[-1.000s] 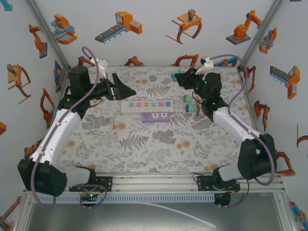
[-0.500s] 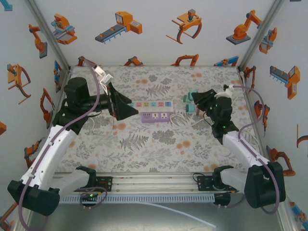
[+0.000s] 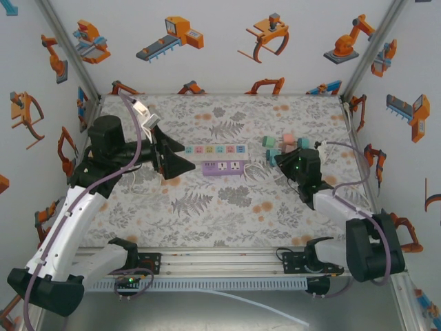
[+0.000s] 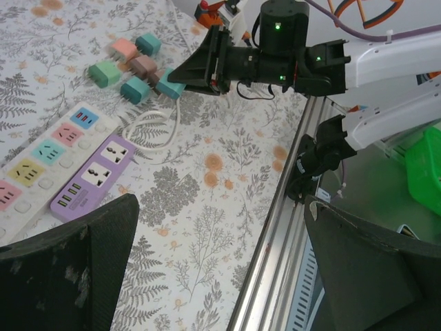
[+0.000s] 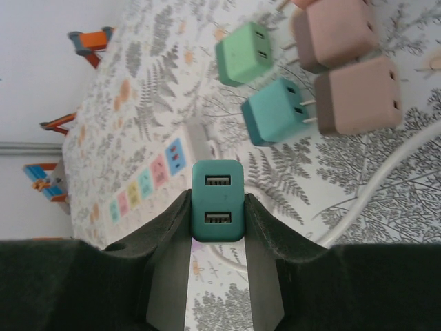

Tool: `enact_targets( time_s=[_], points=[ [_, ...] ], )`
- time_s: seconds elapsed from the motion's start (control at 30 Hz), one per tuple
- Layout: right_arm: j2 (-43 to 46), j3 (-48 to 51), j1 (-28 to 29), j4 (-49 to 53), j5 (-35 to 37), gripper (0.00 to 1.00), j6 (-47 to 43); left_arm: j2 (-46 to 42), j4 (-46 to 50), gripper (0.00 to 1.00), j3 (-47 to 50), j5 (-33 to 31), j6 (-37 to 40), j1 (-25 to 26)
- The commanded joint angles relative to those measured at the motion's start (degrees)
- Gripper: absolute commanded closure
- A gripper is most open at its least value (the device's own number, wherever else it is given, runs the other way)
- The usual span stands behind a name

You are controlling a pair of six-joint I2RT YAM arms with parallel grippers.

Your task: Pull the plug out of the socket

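I will keep holding the plug with my right gripper and should lower it about 7 cm first, before letting go. The plug is high above the mat and would fall if I opened my right gripper now.
My right gripper (image 5: 217, 210) is shut on a teal two-port plug (image 5: 217, 198), which it holds free above the floral mat. In the top view this gripper (image 3: 277, 163) hovers just right of the purple socket strip (image 3: 224, 167) and the white socket strip (image 3: 213, 149). No plug sits in either strip. My left gripper (image 3: 180, 157) stands wide open with nothing in it over the left end of the strips. In the left wrist view its dark fingers (image 4: 69, 269) frame the mat, with the purple strip (image 4: 89, 179) and the held plug (image 4: 169, 84) ahead.
Several loose plugs lie by the right gripper: a green plug (image 5: 241, 58), a teal plug (image 5: 275, 114) and a brownish plug (image 5: 358, 93). A white cable (image 5: 386, 172) loops on the mat. The metal front rail (image 4: 275, 234) runs along the near edge.
The right arm has swung from high at the back down toward the near right, carrying the teal plug to beside the loose plugs. The left gripper came nearer, over the strips' left end.
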State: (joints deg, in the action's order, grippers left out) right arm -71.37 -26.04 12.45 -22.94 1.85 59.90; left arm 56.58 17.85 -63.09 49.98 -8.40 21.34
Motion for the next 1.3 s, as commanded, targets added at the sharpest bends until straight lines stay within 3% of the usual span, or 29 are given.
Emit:
enact_targets(
  time_s=[0.0, 0.33, 0.63, 0.8, 1.0, 1.27],
  points=[
    [-2.36, 1.71, -0.39, -4.8, 5.06, 1.0, 1.63, -0.41, 0.84, 0.03, 0.42, -0.54, 1.63, 0.19],
    [-13.87, 0.5, -0.69, -12.13, -2.11, 0.99, 1.06, 0.01, 1.27, 0.03, 0.52, -2.25, 1.2, 0.17],
    [-17.31, 0.03, -0.67, -11.08, -2.14, 0.62, 1.7, 0.29, 1.75, 0.03, 0.69, -3.45, 1.05, 0.18],
    [-16.07, -0.28, -0.67, -7.58, -0.7, 0.58, 1.5, 0.55, 1.79, 0.03, 0.99, -4.9, 0.76, 0.19],
    [-11.83, -2.15, -0.68, 0.55, 1.85, 0.48, -1.73, 0.62, 4.96, 0.03, 1.13, -17.63, -0.11, 0.18],
    [0.49, -7.89, -0.67, 15.63, 7.85, 0.47, -10.74, -0.9, 6.24, 0.03, 4.19, -35.34, -3.23, 0.2]
  ],
)
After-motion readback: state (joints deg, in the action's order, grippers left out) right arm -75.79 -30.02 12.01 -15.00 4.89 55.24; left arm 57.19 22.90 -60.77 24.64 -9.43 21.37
